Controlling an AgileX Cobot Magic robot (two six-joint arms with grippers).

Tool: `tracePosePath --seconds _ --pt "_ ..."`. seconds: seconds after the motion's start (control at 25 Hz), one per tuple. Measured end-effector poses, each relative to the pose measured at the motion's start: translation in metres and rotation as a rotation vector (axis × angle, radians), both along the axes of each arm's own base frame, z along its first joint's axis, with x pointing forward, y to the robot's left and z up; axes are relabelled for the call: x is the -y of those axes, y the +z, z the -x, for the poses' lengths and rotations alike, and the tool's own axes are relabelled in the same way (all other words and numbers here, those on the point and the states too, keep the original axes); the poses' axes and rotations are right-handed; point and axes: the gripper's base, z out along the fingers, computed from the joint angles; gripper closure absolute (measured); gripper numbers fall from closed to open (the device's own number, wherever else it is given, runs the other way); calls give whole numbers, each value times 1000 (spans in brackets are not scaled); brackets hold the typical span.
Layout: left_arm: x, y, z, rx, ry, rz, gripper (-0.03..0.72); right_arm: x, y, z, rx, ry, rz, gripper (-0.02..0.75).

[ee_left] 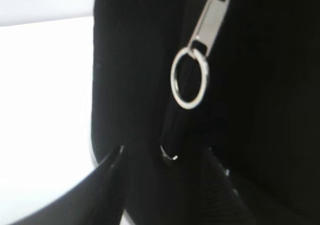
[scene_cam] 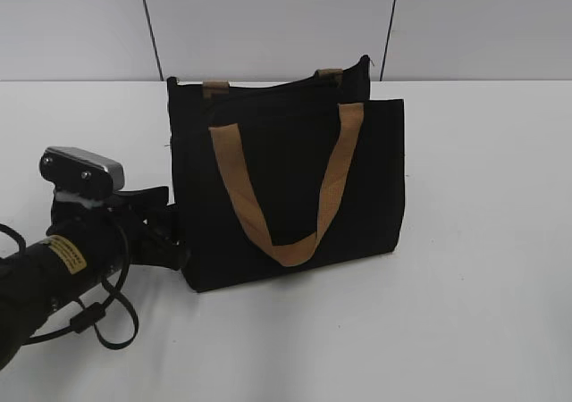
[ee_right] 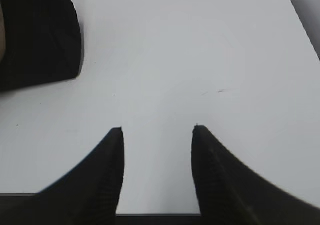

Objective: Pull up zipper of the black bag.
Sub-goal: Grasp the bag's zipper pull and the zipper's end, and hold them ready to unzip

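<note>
The left gripper needs to reach the zipper of the bag and take hold of its black fabric end tab (ee_left: pixel 171 137), because this keeps the silver ring (ee_left: pixel 189 79) free to pull.
The black bag (scene_cam: pixel 295 165) stands upright on the white table with a tan strap handle (scene_cam: pixel 288 246) hanging down its front. My left gripper (scene_cam: pixel 168 228) is at the bag's lower left side. In the left wrist view its fingers (ee_left: pixel 167 152) are spread apart with the bag's side (ee_left: pixel 130 85) between them. The silver zipper pull (ee_left: pixel 210 22) with its ring (ee_left: pixel 189 80) hangs just beyond the fingertips, not held. My right gripper (ee_right: pixel 157 130) is open and empty over bare table; a corner of the bag (ee_right: pixel 35 35) shows at its upper left.
The white table (scene_cam: pixel 483 268) stretches around the bag, with a pale wall behind. The left arm's cable loops (scene_cam: pixel 107 326) lie on the table at front left. The right arm is out of the exterior view.
</note>
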Motion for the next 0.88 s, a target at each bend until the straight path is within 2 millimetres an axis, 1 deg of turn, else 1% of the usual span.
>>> tracePosePath --seconds 0.12,0.32,0.56,0.88 --pt "-1 2 -5 11 -2 5 330 0 0 0 0 0 0 389" --pt "0 -2 -4 0 -43 -1 330 0 0 0 0 0 0 389" --pt "0 -3 -10 5 -50 2 331 0 0 0 0 0 0 389" --pt "1 -3 -10 3 -59 0 334 0 0 0 0 0 0 389"
